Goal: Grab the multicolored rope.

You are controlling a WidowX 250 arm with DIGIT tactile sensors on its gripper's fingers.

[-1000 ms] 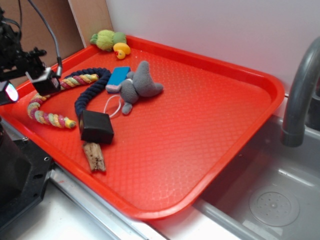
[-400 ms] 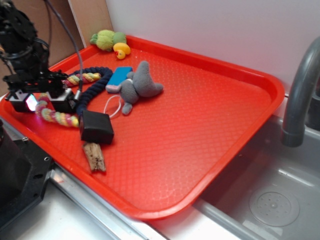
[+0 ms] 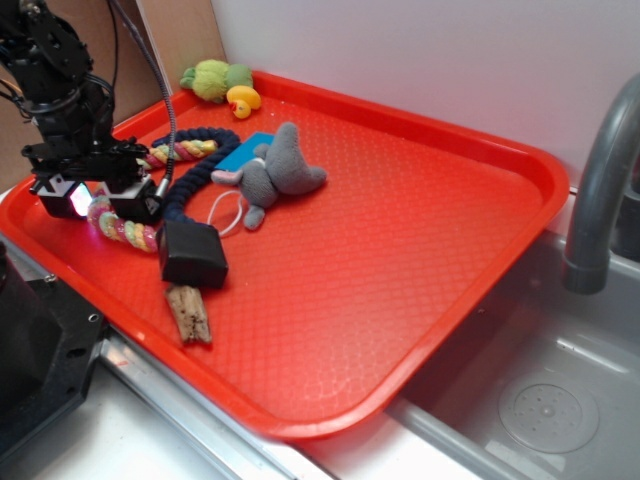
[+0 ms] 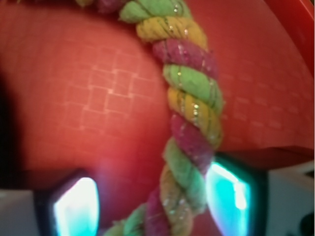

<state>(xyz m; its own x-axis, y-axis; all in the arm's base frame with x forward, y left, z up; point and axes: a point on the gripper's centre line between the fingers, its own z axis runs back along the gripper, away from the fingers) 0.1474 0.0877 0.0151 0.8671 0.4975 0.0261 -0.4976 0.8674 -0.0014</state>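
Observation:
My gripper takes hold of the multicolored rope (image 4: 189,123) by its curved middle part (image 4: 184,164) next. Then it picks the rope out of the toys.
The multicolored rope (image 3: 125,231), braided in yellow, pink and light green, lies curved on the left side of the red tray (image 3: 400,230). My gripper (image 3: 97,201) is lowered over its middle, open, with a finger on each side of the rope. In the wrist view the rope (image 4: 189,123) runs between the two glowing fingertips, close against the right one (image 4: 231,196) and well apart from the left one. The far end of the rope (image 3: 190,151) shows beyond the arm.
A dark navy braided rope (image 3: 195,170) curves right beside the multicolored one. A black block (image 3: 192,255), a piece of wood (image 3: 189,312), a grey plush toy (image 3: 280,170), a blue object (image 3: 240,155) and a green-yellow toy (image 3: 222,84) are on the tray. A sink and faucet (image 3: 600,190) stand at the right.
My gripper has come down from above the tray's left edge onto the multicolored rope and now straddles it. The rope has shifted slightly.

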